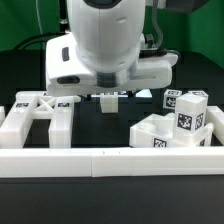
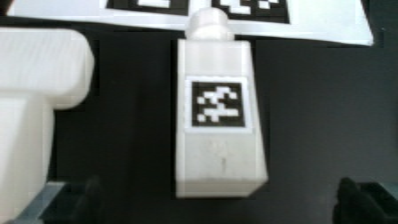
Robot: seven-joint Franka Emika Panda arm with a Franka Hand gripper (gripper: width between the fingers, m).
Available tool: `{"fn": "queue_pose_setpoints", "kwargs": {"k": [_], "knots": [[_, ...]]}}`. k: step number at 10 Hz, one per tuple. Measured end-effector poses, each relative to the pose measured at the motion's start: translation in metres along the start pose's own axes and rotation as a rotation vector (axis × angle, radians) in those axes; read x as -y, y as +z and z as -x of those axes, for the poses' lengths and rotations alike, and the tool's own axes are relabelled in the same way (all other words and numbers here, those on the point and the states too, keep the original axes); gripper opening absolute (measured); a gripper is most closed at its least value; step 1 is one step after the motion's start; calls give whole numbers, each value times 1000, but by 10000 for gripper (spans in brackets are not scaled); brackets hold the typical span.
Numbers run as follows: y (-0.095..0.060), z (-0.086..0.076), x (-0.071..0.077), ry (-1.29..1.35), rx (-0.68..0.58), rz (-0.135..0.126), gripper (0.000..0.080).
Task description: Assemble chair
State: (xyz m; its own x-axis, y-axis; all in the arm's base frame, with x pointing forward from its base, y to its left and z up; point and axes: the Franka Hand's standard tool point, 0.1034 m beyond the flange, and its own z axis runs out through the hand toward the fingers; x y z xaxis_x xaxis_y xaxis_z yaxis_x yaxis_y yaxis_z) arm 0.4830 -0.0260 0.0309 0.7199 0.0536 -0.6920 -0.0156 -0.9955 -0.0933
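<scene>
My gripper is to pick up the leg next by its plain square end (image 1: 109,104) (image 2: 219,172). The leg's round peg then stays free to go into the chair.
A white square chair leg (image 2: 217,105) with a black-and-white tag lies flat on the black table. My gripper (image 2: 214,206) is open, with its dark fingertips (image 2: 64,203) standing apart on either side of the leg's near end and not touching it. In the exterior view the gripper (image 1: 108,97) hangs low over the table under the big white arm, and the leg is mostly hidden there. A larger white chair part (image 2: 36,100) lies right beside the leg. It also shows at the exterior view's left (image 1: 40,115).
A pile of tagged white chair parts (image 1: 176,124) sits at the exterior view's right. The long low white border wall (image 1: 110,161) runs along the front. The marker board (image 2: 267,14) lies just beyond the leg's far end.
</scene>
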Motion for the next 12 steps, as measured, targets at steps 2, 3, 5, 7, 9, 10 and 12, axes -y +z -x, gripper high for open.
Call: {"fn": "queue_pose_setpoints", "kwargs": {"k": [2, 3, 5, 7, 9, 10, 12], "knots": [[1, 0, -3, 7, 3, -3, 648], [3, 0, -2, 8, 3, -2, 648], [20, -4, 5, 21, 16, 5, 648], [20, -2, 5, 41, 49, -3, 648], [25, 3, 3, 58, 200, 1, 648], [27, -1, 1, 61, 218, 2, 648], [28, -2, -2, 71, 214, 14, 648]]}}
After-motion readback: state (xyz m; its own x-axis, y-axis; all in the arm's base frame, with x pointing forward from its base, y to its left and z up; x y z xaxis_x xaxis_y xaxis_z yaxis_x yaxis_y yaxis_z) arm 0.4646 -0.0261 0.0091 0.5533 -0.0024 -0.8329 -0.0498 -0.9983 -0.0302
